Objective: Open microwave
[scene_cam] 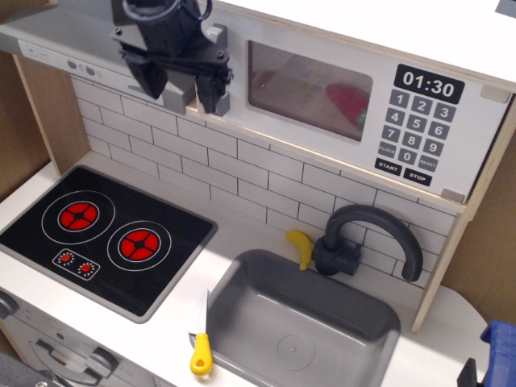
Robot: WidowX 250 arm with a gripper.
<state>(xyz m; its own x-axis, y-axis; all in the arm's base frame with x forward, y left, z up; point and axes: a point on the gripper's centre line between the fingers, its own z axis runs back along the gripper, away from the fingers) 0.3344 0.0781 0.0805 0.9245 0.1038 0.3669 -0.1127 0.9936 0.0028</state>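
Observation:
I need to grab the microwave's white door next by the grey vertical handle, so that I can open the microwave.
The microwave is set in pale wood at the upper right, with a white door, a clear window, a black keypad and clock digits reading 01:30. Its door is shut. A red item shows behind the window. The grey bar handle runs down the door's left edge. My black gripper hangs at the upper left, open, its fingers pointing down. The right finger covers the lower part of the handle. The left finger is in front of the range hood. I cannot tell whether a finger touches the handle.
A grey slanted range hood is at the upper left. Below are a black two-burner stove, a grey sink, a dark faucet, a yellow banana and a yellow-handled knife. A blue object is at the lower right.

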